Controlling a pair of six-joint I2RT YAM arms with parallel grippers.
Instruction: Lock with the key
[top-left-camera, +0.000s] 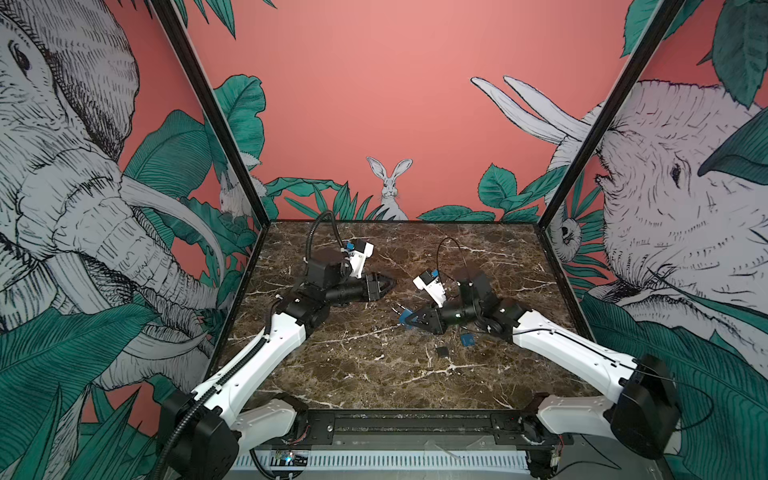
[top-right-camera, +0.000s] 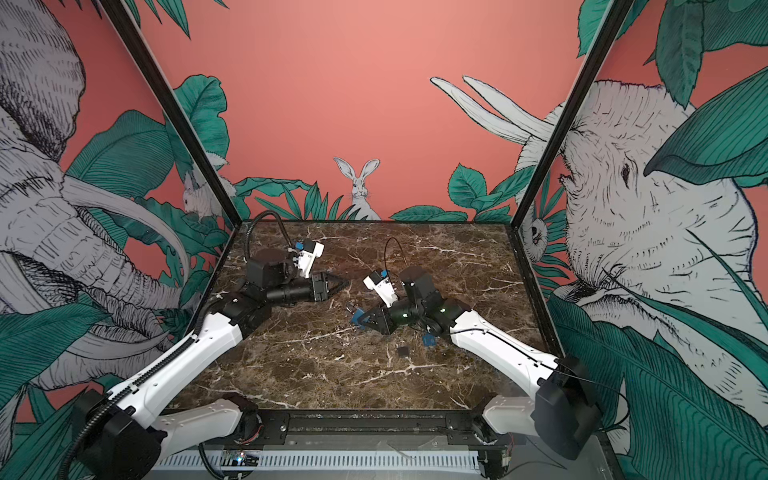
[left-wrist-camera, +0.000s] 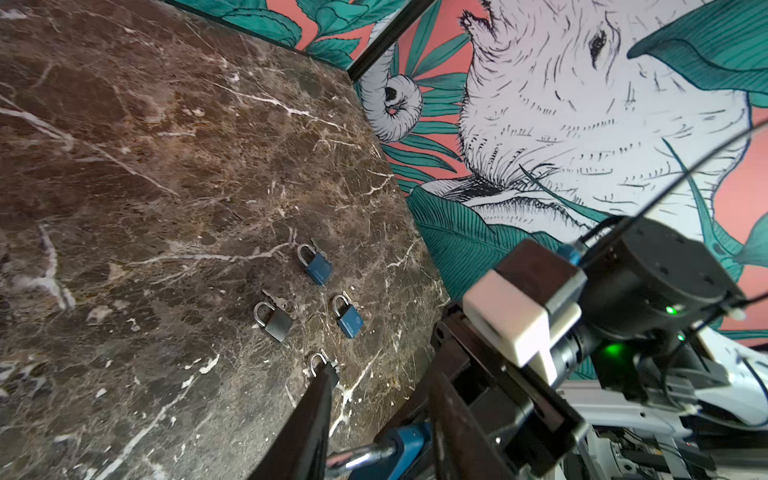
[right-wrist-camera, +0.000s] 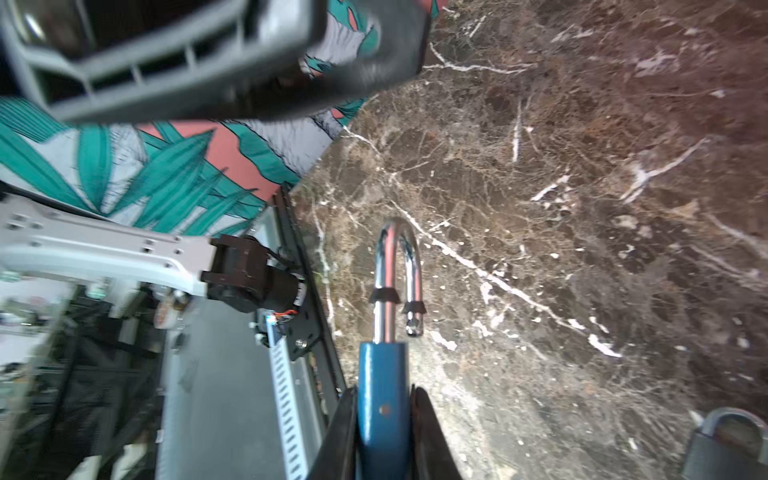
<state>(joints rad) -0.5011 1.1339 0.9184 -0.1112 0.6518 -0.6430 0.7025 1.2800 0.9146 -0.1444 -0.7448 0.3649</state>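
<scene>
My left gripper is going to grab the blue padlock's chrome shackle (top-left-camera: 399, 308) next, so the keyhole end stays free to lock with the key.
My right gripper (right-wrist-camera: 384, 409) is shut on the body of a blue padlock (right-wrist-camera: 380, 374), held above the marble table (top-left-camera: 374, 374). Its chrome shackle (right-wrist-camera: 397, 249) stands open, with the free end out of the body. The keyhole end is hidden between the jaws. In both top views my left gripper (top-left-camera: 390, 284) (top-right-camera: 345, 284) hovers just beyond and left of my right gripper (top-left-camera: 405, 320). In the left wrist view the left gripper (left-wrist-camera: 382, 372) is open and holds nothing. The held padlock (left-wrist-camera: 405, 446) shows low between its fingers. A small key (left-wrist-camera: 277, 298) lies by a grey padlock (left-wrist-camera: 275, 321).
Several loose padlocks lie on the table near the right arm, among them a blue padlock (left-wrist-camera: 318, 268) with a key (left-wrist-camera: 318, 245) beside it and another blue padlock (left-wrist-camera: 349, 321). A top view shows a dark padlock (top-left-camera: 441, 351) and a blue padlock (top-left-camera: 467, 340) under the right forearm.
</scene>
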